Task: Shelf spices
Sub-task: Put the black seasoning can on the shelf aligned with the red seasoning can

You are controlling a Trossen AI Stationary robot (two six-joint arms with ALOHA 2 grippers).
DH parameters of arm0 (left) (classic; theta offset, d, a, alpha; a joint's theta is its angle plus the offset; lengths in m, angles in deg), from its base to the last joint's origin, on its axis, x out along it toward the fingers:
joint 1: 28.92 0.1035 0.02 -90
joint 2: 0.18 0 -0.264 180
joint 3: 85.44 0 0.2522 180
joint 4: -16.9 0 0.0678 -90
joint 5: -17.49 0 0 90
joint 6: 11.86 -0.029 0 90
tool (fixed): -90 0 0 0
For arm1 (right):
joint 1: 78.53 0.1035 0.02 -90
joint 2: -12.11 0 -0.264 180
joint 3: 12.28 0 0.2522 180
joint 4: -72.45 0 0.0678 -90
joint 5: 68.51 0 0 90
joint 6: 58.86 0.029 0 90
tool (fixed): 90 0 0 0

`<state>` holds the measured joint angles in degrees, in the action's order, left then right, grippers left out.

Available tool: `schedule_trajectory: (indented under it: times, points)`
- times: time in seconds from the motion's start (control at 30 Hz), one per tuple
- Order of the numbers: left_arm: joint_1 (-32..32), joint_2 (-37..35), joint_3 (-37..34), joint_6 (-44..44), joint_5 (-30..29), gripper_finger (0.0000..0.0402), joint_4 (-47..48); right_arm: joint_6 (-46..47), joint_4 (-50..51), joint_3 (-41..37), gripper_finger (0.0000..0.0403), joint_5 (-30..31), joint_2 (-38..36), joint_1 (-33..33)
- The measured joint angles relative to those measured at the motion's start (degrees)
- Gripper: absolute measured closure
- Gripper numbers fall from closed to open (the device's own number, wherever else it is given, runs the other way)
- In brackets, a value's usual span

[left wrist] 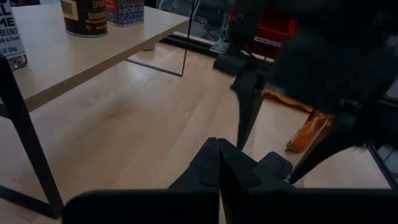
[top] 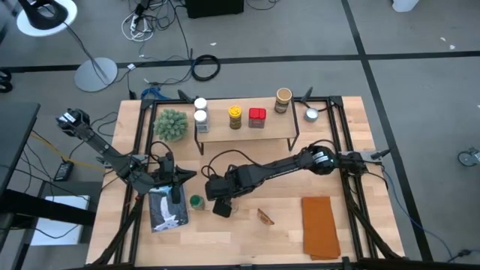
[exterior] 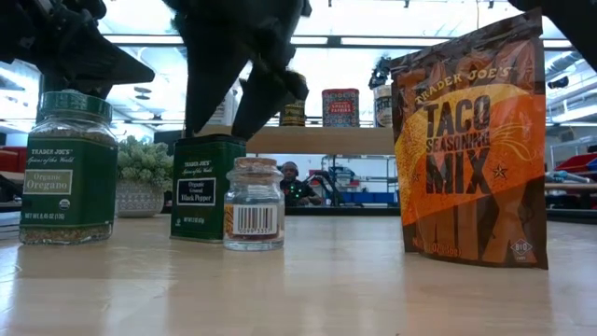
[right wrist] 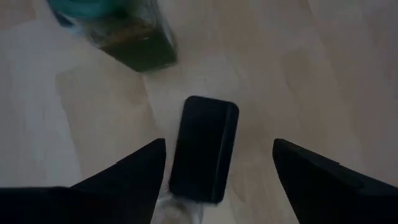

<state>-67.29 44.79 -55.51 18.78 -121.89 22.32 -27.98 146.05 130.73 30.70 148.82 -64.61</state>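
Note:
The black box needs to go on the shelf with the other spices, so my right gripper needs to grab the box by its top end [right wrist: 206, 148] next.
My right gripper [right wrist: 219, 143] hangs open over the near middle of the table, pointing steeply down. One finger stands on either side of a black box's top [right wrist: 205, 146], without touching it. The box [exterior: 205, 201] stands upright on the table between a green-lidded oregano jar [exterior: 70, 168] and a small clear jar [exterior: 254, 203]. On the shelf [top: 247, 133] stand two white-lidded jars [top: 200, 110], a yellow-lidded jar [top: 235, 117] and a red tin [top: 257, 118]. A tan cylinder [top: 283, 100] shows at its far right. My left gripper [top: 180, 178] waits shut at the table's left.
A taco seasoning packet [exterior: 471, 140] stands right of the box. An orange cloth [top: 320, 225] lies at the near right and a picture card [top: 166, 210] at the near left. A fuzzy green plant [top: 171, 124] and a silver cup [top: 311, 115] flank the shelf.

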Motion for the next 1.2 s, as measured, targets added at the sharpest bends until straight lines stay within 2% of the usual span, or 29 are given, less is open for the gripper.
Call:
schedule_trajectory:
  times: [0.3,0.37,0.43,0.5,0.53,0.83,1.2]
  points:
    - [-0.01,0.04,0.0,0.04,0.07,0.04,0.42,-2.2,0.74,-0.32,0.0118,-1.16,4.12,-1.9]
    - [-0.01,0.03,0.0,0.04,0.07,0.04,0.41,-3.61,0.93,-0.35,0.0149,-2.39,4.21,-2.33]
    - [-0.01,0.07,0.0,-0.14,0.15,0.04,0.46,-4.66,0.78,-0.28,0.0207,-2.62,3.83,-2.66]
    - [-0.01,0.04,0.0,-0.16,0.15,0.04,0.42,-6.73,1.38,-0.28,0.0283,-2.65,3.38,-2.91]
    - [-0.01,0.04,0.0,-0.18,0.17,0.04,0.44,-8.23,2.13,-0.28,0.0295,-2.73,2.92,-3.09]
    - [-0.01,0.04,0.0,0.04,1.05,0.04,0.39,-19.5,18.05,-0.28,0.029,-3.18,-8.81,-3.96]
    - [-0.01,0.04,0.0,0.06,1.05,0.04,0.07,-21.54,29.75,-0.22,0.029,7.79,-27.59,-6.88]
